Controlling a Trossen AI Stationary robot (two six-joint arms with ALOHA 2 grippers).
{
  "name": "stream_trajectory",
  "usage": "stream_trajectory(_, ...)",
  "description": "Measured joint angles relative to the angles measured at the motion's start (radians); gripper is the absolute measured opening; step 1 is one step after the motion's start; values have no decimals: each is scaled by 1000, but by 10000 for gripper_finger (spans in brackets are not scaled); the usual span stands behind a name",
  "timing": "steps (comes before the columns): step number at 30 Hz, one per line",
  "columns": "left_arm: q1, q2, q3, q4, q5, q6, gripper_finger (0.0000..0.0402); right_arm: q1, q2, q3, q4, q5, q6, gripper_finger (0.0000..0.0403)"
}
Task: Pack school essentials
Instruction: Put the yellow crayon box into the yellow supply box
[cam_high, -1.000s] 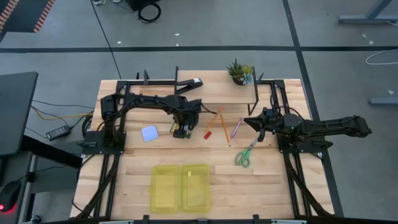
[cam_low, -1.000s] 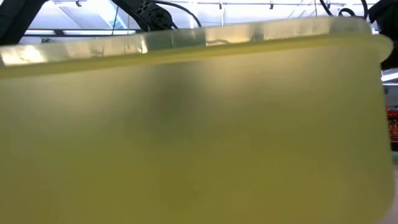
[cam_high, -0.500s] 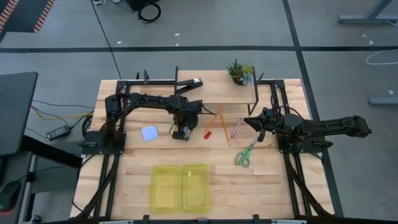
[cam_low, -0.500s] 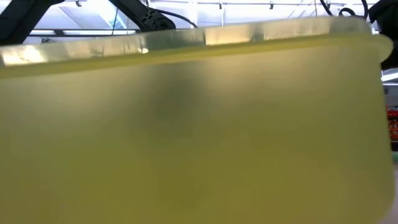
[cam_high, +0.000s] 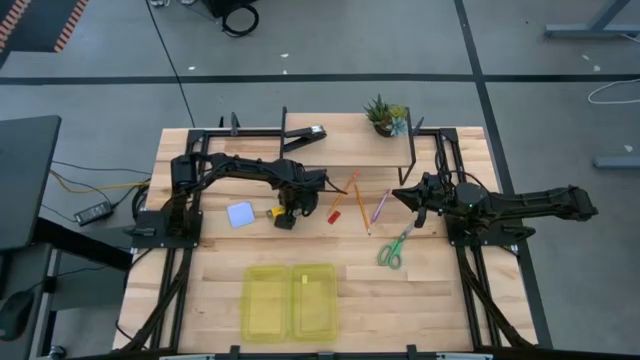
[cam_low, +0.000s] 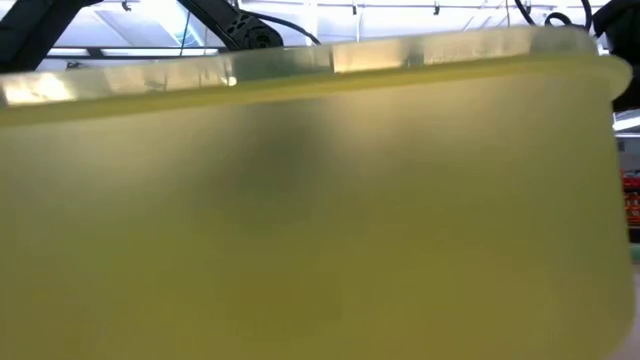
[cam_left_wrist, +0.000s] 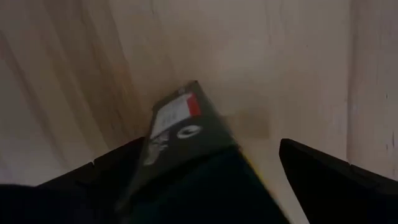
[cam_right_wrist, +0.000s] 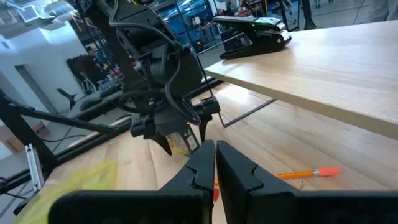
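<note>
My left gripper should next pick up the box by its two long sides to pack the crayon box (cam_high: 279, 215) into the yellow see-through container (cam_high: 290, 303).
The yellow-green crayon box (cam_high: 279, 215) lies on the table mid-left, under my left gripper (cam_high: 288, 208). That gripper points down, open, with a finger on either side of the box (cam_left_wrist: 186, 155). A pale bluish-white block (cam_high: 240, 214) lies left of it. An orange pencil (cam_high: 346, 194), a short red piece (cam_high: 335, 215), a pink-purple pencil (cam_high: 380, 205) and green-handled scissors (cam_high: 393, 248) lie to the right. My right gripper (cam_high: 397, 195) waits level and shut (cam_right_wrist: 215, 163) beside the pencils. My left gripper comes at the crayon box from above, fingers pointing down. One long side of the box (cam_left_wrist: 144, 163) seems to lie against the inner side of one finger (cam_left_wrist: 99, 180). The other finger (cam_left_wrist: 329, 174) stands clear of it. The box rests on the table.
A yellow see-through container (cam_high: 290, 302) lies open near the front edge and fills the low view (cam_low: 320, 200). A raised wooden shelf at the back carries a small potted plant (cam_high: 385, 115) and a black clip-like tool (cam_high: 305, 135). Bare wood lies between the container and the stationery.
My left gripper has sunk a little over the crayon box. The box has shifted under it, and its yellow end now sticks out toward the table's left edge.
</note>
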Motion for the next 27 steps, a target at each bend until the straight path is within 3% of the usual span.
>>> stream_trajectory(10, 0, -1, 1, -4, -23, -61, 293, 0, 0, 0, 0, 0, 2, 23)
stream_trajectory(27, -6, -4, 2, -54, -80, -147, 126, 0, 0, 0, -1, 0, 2, 23)
